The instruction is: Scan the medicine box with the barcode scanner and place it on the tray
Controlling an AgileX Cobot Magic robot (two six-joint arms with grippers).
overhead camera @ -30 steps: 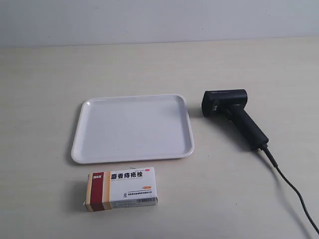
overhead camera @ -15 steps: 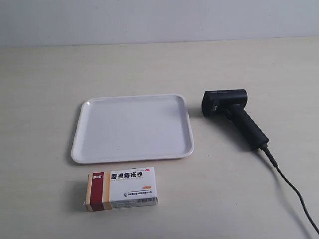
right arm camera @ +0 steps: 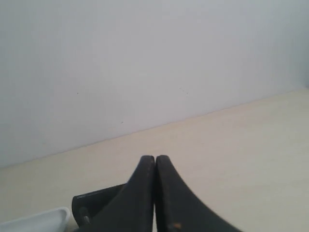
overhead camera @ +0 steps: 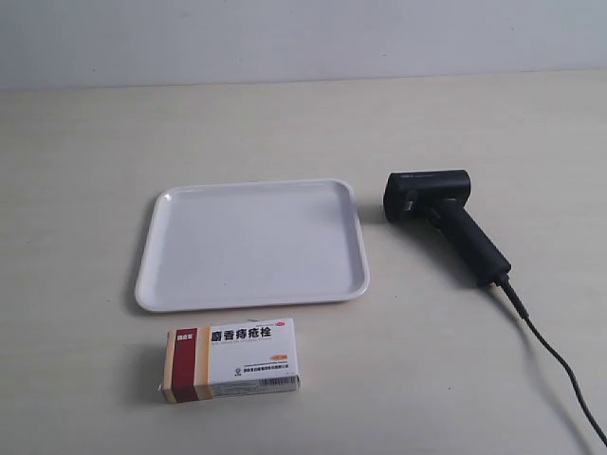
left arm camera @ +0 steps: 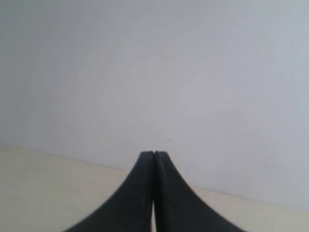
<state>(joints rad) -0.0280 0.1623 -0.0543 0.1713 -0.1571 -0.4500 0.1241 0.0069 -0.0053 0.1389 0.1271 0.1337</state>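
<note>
Next, my left gripper picks up the box by its red-banded end (overhead camera: 183, 363), to leave the medicine box's barcode end (overhead camera: 279, 379) free for scanning.
The medicine box (overhead camera: 231, 359) lies flat on the table just in front of the tray (overhead camera: 161, 296), its red and orange band toward the exterior view's left. The tray is white and holds nothing. The black barcode scanner (overhead camera: 444, 219) lies on its side to the tray's right, with its cable (overhead camera: 555, 362) trailing to the lower right. Neither arm shows in the exterior view. My left gripper (left arm camera: 153, 154) is shut with nothing in it, facing the wall. My right gripper (right arm camera: 155, 158) is shut and holds nothing; the scanner head (right arm camera: 95, 203) and a tray corner (right arm camera: 48, 218) show beyond it.
A pale wall (overhead camera: 303, 38) rises behind the beige table (overhead camera: 85, 142). The scanner cable runs off the exterior view's lower right edge.
</note>
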